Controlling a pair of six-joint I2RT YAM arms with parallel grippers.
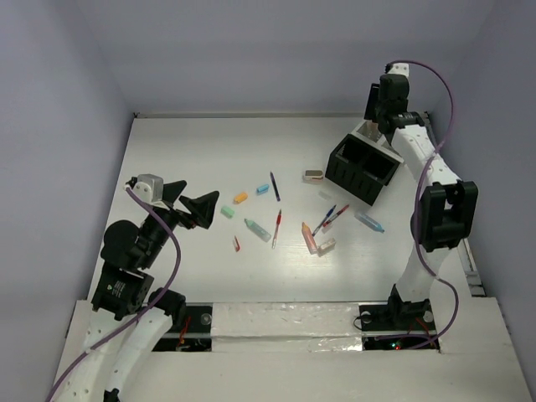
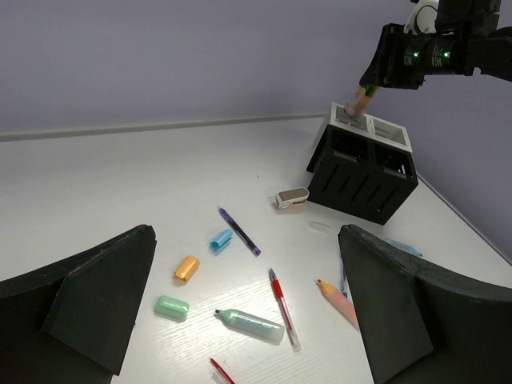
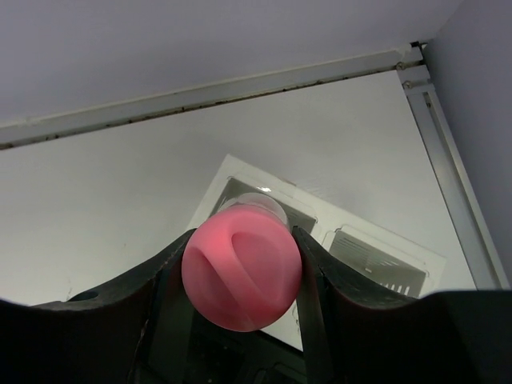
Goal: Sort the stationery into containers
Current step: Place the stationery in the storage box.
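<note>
The robot's right gripper should keep holding the pink-capped bottle (image 3: 240,276) until it is lower, because the bottle is still a little too high over the white section's open compartment and would fall if the gripper opened now.
My right gripper (image 3: 242,236) is shut on the pink-capped bottle (image 3: 240,276) and holds it upright over the white grid-topped section (image 3: 360,236) of the black organizer (image 1: 362,172), at the far right (image 1: 381,127). My left gripper (image 1: 197,209) is open and empty above the table's left side. Loose stationery lies ahead of it: a dark blue pen (image 2: 238,230), a blue cap (image 2: 221,238), an orange cap (image 2: 186,267), a green cap (image 2: 172,307), a green marker (image 2: 250,324), a red pen (image 2: 283,307) and a peach marker (image 2: 340,301).
A small tan and white item (image 1: 313,176) lies left of the organizer. A red and a blue pen (image 1: 331,218), a teal marker (image 1: 369,222) and a peach cap (image 1: 327,246) lie in front of it. Walls close the table's left, back and right.
</note>
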